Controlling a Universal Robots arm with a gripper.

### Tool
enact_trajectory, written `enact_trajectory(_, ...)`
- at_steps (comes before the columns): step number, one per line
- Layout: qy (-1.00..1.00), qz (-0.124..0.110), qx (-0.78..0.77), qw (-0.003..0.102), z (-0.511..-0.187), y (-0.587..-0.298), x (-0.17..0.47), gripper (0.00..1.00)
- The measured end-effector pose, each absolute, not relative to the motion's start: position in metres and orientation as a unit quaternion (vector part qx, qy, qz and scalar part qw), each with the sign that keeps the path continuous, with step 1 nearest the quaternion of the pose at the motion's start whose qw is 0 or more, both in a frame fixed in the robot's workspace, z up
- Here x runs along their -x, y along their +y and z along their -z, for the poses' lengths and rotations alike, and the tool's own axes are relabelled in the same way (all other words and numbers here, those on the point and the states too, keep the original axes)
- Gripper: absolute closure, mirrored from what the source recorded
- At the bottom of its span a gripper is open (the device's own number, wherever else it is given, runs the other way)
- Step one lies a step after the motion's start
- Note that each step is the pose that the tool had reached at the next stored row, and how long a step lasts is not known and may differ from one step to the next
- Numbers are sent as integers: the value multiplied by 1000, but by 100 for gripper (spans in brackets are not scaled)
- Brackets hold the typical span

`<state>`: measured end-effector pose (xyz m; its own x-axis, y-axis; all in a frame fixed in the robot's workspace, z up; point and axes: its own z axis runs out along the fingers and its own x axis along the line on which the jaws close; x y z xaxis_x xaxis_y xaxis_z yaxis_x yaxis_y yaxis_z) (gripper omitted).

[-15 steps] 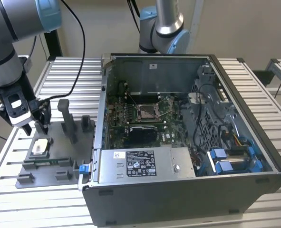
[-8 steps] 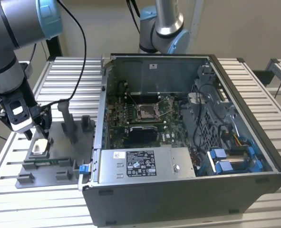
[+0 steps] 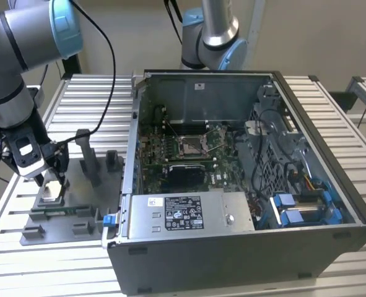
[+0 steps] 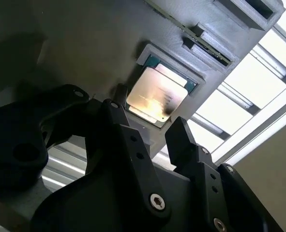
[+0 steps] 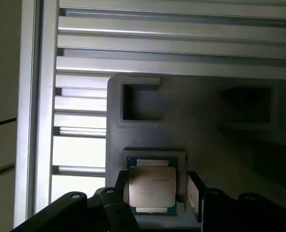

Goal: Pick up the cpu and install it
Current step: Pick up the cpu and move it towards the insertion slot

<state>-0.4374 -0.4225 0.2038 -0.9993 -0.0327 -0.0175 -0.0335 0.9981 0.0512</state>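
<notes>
The cpu should next be grabbed by its open side edges with my gripper, because the tray's raised holder bars hug the cpu [image 3: 51,190] at its two ends.
The cpu [image 3: 51,190], a small square chip with a pale silver top, lies flat in a recess of the grey fixture tray [image 3: 77,207] at the exterior view's left. My gripper [image 3: 51,179] hangs right above it, open. In both wrist views the black fingers [image 5: 119,188] stand on either side of the cpu [image 5: 151,186] with small gaps, not closed on it. The cpu [image 4: 155,96] sits between the two fingertips of the gripper [image 4: 147,116]. The metal-framed socket [image 3: 192,143] with a dark centre sits on the motherboard inside the open computer case [image 3: 244,247].
Upright grey blocks [image 3: 87,154] stand on the fixture tray just beside the gripper. The case wall [image 3: 133,142] rises between tray and motherboard. My arm's base [image 3: 210,31] stands behind the case. The slatted metal table [image 3: 96,99] surrounds everything.
</notes>
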Motion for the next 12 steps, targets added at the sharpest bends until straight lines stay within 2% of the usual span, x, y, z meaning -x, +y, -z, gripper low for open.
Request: enact_trajectory(12, 1000, -26, 17, 7, -199, -423, 438, 0)
